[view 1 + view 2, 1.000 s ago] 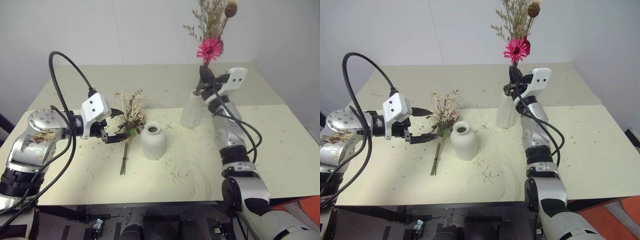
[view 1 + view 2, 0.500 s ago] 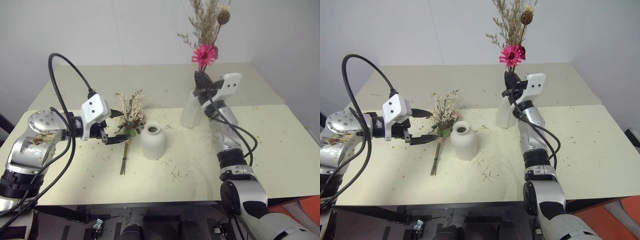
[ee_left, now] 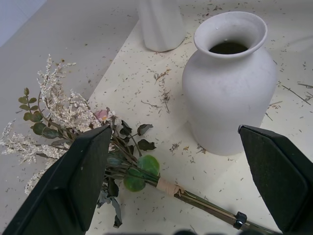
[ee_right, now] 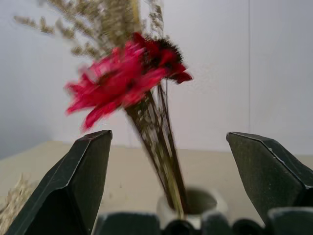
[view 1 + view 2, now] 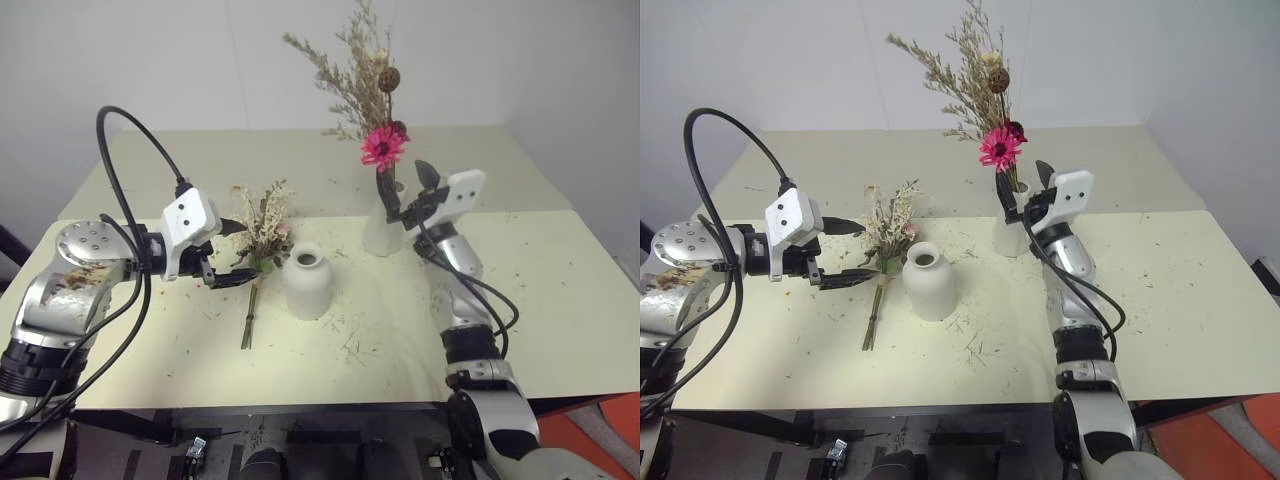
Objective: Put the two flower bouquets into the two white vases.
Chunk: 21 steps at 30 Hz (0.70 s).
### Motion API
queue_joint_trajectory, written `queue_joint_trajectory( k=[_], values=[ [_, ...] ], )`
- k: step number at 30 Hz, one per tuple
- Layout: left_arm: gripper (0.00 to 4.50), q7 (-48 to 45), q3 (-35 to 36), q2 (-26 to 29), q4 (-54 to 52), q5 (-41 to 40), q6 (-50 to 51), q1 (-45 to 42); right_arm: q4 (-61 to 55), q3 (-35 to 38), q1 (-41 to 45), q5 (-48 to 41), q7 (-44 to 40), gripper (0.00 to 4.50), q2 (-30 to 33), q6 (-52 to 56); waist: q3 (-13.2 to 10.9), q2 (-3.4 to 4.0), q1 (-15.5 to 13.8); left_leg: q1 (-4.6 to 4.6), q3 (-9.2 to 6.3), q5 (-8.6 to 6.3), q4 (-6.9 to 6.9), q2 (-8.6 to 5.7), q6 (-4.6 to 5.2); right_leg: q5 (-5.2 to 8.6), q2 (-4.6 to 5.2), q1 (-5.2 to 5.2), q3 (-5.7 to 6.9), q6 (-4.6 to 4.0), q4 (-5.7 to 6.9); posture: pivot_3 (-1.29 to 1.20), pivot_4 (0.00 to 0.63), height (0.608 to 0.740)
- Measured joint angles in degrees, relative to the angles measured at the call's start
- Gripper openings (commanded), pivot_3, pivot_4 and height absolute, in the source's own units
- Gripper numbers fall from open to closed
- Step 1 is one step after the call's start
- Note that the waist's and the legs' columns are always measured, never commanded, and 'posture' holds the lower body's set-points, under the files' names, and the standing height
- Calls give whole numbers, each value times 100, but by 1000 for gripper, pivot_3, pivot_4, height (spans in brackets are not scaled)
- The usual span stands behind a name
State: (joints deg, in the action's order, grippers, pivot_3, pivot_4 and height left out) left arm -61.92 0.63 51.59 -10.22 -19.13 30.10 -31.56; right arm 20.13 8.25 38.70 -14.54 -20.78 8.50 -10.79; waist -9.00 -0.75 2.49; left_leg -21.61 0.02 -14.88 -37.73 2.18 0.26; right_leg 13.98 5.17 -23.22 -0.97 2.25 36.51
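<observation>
The left gripper will next grab the pale pink bouquet by its stems at the wrapped binding (image 3: 168, 186), to stand the bouquet in a white vase (image 3: 227, 83).
The magenta-flower bouquet (image 5: 383, 147) stands with its stems in the tall slim white vase (image 5: 378, 234) and leans toward the left. My right gripper (image 5: 405, 190) is open just right of the vase neck. In the right wrist view the stems (image 4: 161, 147) rise free between its fingers (image 4: 83, 186) out of the vase mouth (image 4: 195, 203). The pale pink bouquet (image 5: 262, 226) lies flat on the table, left of the round white vase (image 5: 305, 283). My left gripper (image 5: 238, 255) is open, its fingers hovering by that bouquet (image 3: 146, 171) beside the round vase (image 3: 230, 83).
Dried plant crumbs are scattered over the pale green table (image 5: 560, 300). A second tabletop (image 5: 200, 165) adjoins it behind, against a white wall. A black cable (image 5: 125, 150) loops above my left arm.
My right gripper opened and let go of the magenta bouquet, which sank into the tall vase and tipped left. The right hand dropped lower. The left arm stayed put.
</observation>
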Motion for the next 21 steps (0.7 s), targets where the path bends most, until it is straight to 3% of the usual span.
queue_joint_trajectory(
  k=[9,16,21],
  values=[
    [4500,0,-12,-14,110,10,-14,-4,-507,111,-202,206,609,4483,309,544,0,0,3,6,0,0,1,0,0,1,-2,2,-2,-1,3,0,150,740],
    [4500,182,261,2,-10,-130,207,244,-2006,-50,-1463,-25,-241,4483,1041,1134,0,0,-27,-6,-5,-2,2,0,3,1,-1,6,0,0,-20,0,150,740],
    [4500,1268,765,-205,-179,-216,1494,299,-3037,19,-2145,-319,-612,4483,1593,1760,-1,-2,-19,15,-5,-2,0,0,3,1,-2,15,-2,1,-31,0,150,740]
  ],
)
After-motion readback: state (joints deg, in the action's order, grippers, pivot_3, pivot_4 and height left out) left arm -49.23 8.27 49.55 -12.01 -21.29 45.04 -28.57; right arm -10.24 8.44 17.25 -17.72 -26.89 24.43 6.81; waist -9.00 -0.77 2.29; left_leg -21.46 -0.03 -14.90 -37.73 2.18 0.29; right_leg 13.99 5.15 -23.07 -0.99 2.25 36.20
